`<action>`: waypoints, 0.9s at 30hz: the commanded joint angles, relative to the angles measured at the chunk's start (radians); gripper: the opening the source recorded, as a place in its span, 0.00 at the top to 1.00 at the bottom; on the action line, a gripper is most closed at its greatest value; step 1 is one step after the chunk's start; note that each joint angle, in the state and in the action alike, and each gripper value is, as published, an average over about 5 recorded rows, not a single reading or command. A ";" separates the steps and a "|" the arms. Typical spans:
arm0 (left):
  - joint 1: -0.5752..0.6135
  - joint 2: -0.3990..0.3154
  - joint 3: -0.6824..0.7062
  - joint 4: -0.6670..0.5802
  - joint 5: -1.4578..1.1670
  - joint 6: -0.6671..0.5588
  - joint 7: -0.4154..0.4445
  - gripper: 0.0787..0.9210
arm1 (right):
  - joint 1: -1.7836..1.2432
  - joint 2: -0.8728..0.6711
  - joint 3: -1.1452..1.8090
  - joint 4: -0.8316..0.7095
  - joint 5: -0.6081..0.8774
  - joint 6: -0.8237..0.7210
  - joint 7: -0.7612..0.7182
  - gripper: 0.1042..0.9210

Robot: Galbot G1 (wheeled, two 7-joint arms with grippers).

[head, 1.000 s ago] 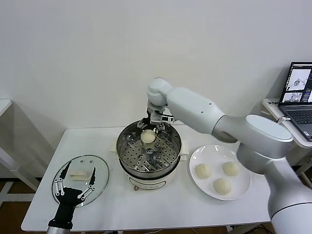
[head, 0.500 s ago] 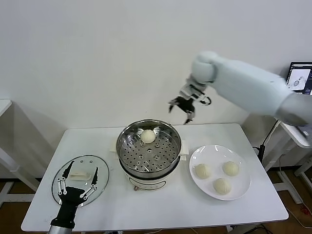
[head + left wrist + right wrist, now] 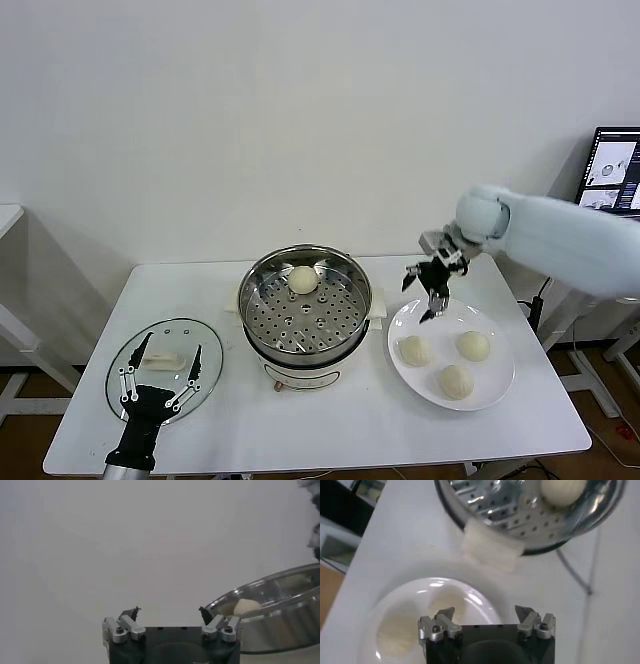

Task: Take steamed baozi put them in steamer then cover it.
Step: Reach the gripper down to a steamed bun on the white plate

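Note:
My right gripper next needs to grab the baozi nearest the steamer by its rounded sides. It can then fill the steamer [image 3: 305, 312] for cooking.
The steamer [image 3: 305, 312] stands at the table's middle, with one baozi [image 3: 303, 279] on its perforated tray at the back. It also shows in the right wrist view [image 3: 530, 510] with that baozi [image 3: 563, 490]. Three baozi [image 3: 415, 350] [image 3: 473, 345] [image 3: 455, 381] lie on a white plate [image 3: 497, 385] to its right. My right gripper [image 3: 428, 290] is open and empty, above the plate's far left edge. The glass cover [image 3: 165, 369] lies flat at the front left. My left gripper [image 3: 160, 377] is open and hovers over it.
An open laptop [image 3: 612, 205] sits on a side stand at the far right. The white wall runs behind the table. The steamer's white side handle [image 3: 490, 547] lies between steamer and plate.
My right gripper left the baozi in the steamer, rose, swung right and came down over the plate's edge. My left arm has barely moved.

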 commanded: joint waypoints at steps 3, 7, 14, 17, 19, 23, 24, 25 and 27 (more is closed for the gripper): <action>0.002 -0.002 -0.003 0.002 0.002 -0.002 -0.003 0.12 | -0.125 -0.026 -0.033 0.009 0.014 -0.083 0.112 0.12; 0.002 -0.004 0.000 0.001 0.003 -0.003 -0.003 0.12 | -0.142 -0.017 -0.018 0.000 0.004 -0.084 0.148 0.12; 0.003 -0.004 -0.002 0.005 0.003 -0.007 -0.004 0.12 | -0.169 0.001 0.003 -0.024 -0.018 -0.085 0.173 0.12; 0.003 -0.005 -0.002 0.006 0.003 -0.008 -0.004 0.12 | -0.178 0.007 0.009 -0.031 -0.023 -0.086 0.173 0.12; 0.004 -0.005 -0.002 0.006 0.004 -0.008 -0.004 0.12 | -0.185 0.009 0.014 -0.035 -0.026 -0.085 0.172 0.13; 0.005 -0.006 -0.003 0.007 0.004 -0.008 -0.004 0.12 | -0.191 0.009 0.020 -0.038 -0.035 -0.085 0.169 0.18; 0.005 -0.006 -0.003 0.006 0.004 -0.008 -0.005 0.12 | -0.192 0.007 0.021 -0.037 -0.039 -0.085 0.169 0.20; 0.005 -0.007 -0.004 0.006 0.004 -0.008 -0.005 0.12 | -0.192 0.005 0.022 -0.035 -0.042 -0.084 0.168 0.22; 0.005 -0.007 -0.004 0.006 0.004 -0.008 -0.005 0.12 | -0.191 0.001 0.025 -0.030 -0.046 -0.084 0.167 0.26</action>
